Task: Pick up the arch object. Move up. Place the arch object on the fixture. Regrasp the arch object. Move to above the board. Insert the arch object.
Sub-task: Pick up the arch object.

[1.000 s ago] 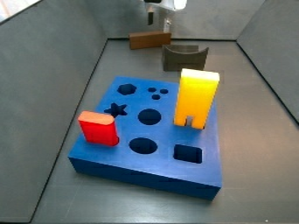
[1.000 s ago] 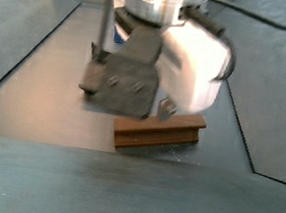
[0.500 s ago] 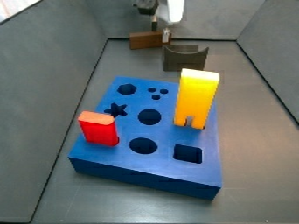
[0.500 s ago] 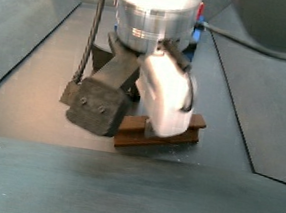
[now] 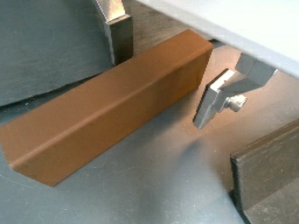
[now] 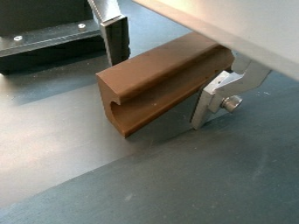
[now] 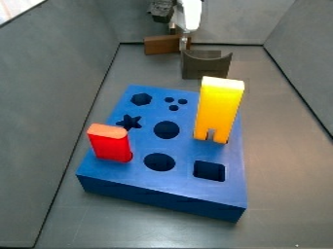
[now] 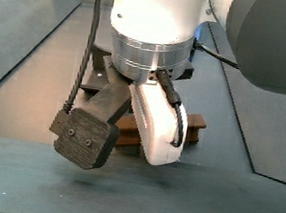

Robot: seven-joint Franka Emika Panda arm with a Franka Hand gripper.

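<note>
The arch object needs to be set on the fixture (image 7: 205, 63), so my gripper should grab it next by its long sides close to one end (image 7: 173, 44).
The arch object (image 7: 162, 44) is a small brown block lying on the grey floor at the far end, just left of the dark fixture (image 7: 205, 63). Its curved groove shows on one end in a wrist view (image 6: 149, 92). My gripper (image 7: 180, 34) is down over it and open. In both wrist views the silver fingers (image 5: 118, 37) (image 6: 215, 96) stand on either side of the arch object (image 5: 111, 109), with a gap at one finger. The gripper (image 5: 166, 68) (image 6: 165, 68) holds nothing. In a side view the wrist hides most of the arch object (image 8: 196, 122). The blue board (image 7: 143, 170) lies nearer.
A tall yellow block (image 7: 219, 109) and a red block (image 7: 109, 142) stand in the board. Grey walls close in the floor on both sides. A dark block's corner (image 5: 271, 175) shows close beside the arch object in a wrist view.
The gripper has come down from above to the arch object and turned about its axis. Its fingers now straddle the block. The arch object has not moved.
</note>
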